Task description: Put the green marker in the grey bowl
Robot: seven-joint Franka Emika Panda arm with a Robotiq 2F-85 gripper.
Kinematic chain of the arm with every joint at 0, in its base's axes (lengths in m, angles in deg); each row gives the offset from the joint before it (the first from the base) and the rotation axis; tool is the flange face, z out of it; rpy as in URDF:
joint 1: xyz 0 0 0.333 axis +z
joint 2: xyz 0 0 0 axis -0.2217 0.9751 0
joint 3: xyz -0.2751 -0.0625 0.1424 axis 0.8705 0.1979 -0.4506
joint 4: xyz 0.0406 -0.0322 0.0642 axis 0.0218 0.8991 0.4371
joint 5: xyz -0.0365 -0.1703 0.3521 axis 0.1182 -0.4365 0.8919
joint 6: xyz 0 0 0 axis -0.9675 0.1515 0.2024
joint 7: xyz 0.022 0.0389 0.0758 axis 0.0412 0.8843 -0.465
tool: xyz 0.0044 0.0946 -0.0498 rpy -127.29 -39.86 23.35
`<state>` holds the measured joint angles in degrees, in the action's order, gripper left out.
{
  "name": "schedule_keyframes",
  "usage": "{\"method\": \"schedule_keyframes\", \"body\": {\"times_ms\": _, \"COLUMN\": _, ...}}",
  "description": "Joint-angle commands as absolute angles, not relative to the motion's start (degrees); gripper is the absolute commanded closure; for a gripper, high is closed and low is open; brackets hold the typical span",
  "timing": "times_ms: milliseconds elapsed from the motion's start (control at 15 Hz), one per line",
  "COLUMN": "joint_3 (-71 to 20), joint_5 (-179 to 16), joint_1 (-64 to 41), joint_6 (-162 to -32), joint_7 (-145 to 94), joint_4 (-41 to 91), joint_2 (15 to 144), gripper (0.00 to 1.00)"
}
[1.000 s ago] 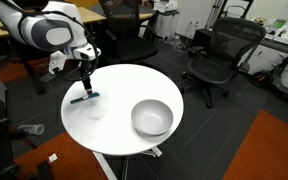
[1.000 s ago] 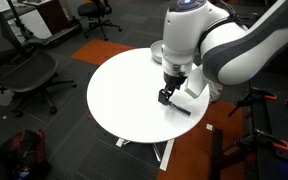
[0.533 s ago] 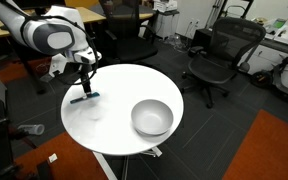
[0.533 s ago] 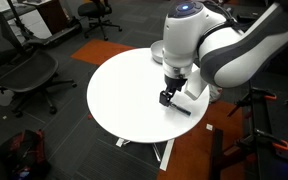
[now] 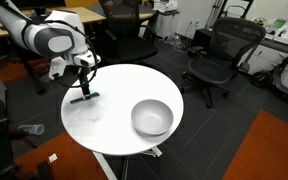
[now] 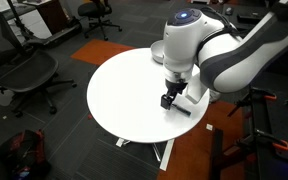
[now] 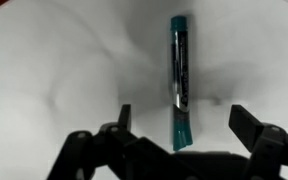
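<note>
The marker (image 5: 84,98) is below my fingers, so it isn't time to close yet. My gripper should move down first and then close on the marker.
The green marker (image 5: 84,97) lies flat on the round white table (image 5: 119,100), near its edge and far from the grey bowl (image 5: 152,104). The bowl stands empty on the opposite part of the table. My gripper (image 5: 84,84) hangs just above the marker, fingers pointing down. In the wrist view the teal marker (image 7: 178,80) lies lengthwise, its near end between the two spread fingers of my gripper (image 7: 184,125), touching neither. The gripper is open and empty. It also shows over the marker (image 6: 182,108) in an exterior view (image 6: 167,100).
Black office chairs (image 5: 219,55) (image 6: 29,75) stand around the table. The marker lies close to the table's edge (image 6: 174,133). Desks and equipment fill the background, and an orange carpet (image 5: 274,150) lies to one side.
The arm has shifted slightly above the marker. The gripper stays open and the marker has not moved.
</note>
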<state>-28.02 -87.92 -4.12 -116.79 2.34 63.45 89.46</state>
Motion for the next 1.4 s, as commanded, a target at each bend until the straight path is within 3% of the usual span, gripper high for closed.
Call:
{"method": "schedule_keyframes", "body": {"times_ms": 0, "joint_3": -27.29, "joint_5": -85.3, "joint_1": -3.45, "joint_6": -118.41, "joint_7": -1.01, "joint_4": 62.96, "joint_2": 90.82, "gripper": 0.0}}
{"method": "schedule_keyframes", "body": {"times_ms": 267, "joint_3": -27.44, "joint_5": -83.52, "joint_1": -3.61, "joint_6": -118.61, "joint_7": -3.31, "joint_4": 62.66, "joint_2": 92.05, "gripper": 0.0}}
{"method": "schedule_keyframes", "body": {"times_ms": 333, "joint_3": -27.46, "joint_5": -82.96, "joint_1": -3.67, "joint_6": -118.75, "joint_7": -3.88, "joint_4": 62.61, "joint_2": 92.32, "gripper": 0.22}}
{"method": "schedule_keyframes", "body": {"times_ms": 1000, "joint_3": -27.62, "joint_5": -80.25, "joint_1": -3.64, "joint_6": -118.87, "joint_7": -6.9, "joint_4": 61.59, "joint_2": 93.34, "gripper": 0.97}}
{"method": "schedule_keyframes", "body": {"times_ms": 1067, "joint_3": -27.6, "joint_5": -80.35, "joint_1": -3.51, "joint_6": -118.78, "joint_7": -6.87, "joint_4": 61.6, "joint_2": 93.14, "gripper": 1.0}}
{"method": "schedule_keyframes", "body": {"times_ms": 1333, "joint_3": -25.98, "joint_5": -82.44, "joint_1": -1.19, "joint_6": -117.46, "joint_7": -5.19, "joint_4": 61.65, "joint_2": 90.62, "gripper": 0.95}}
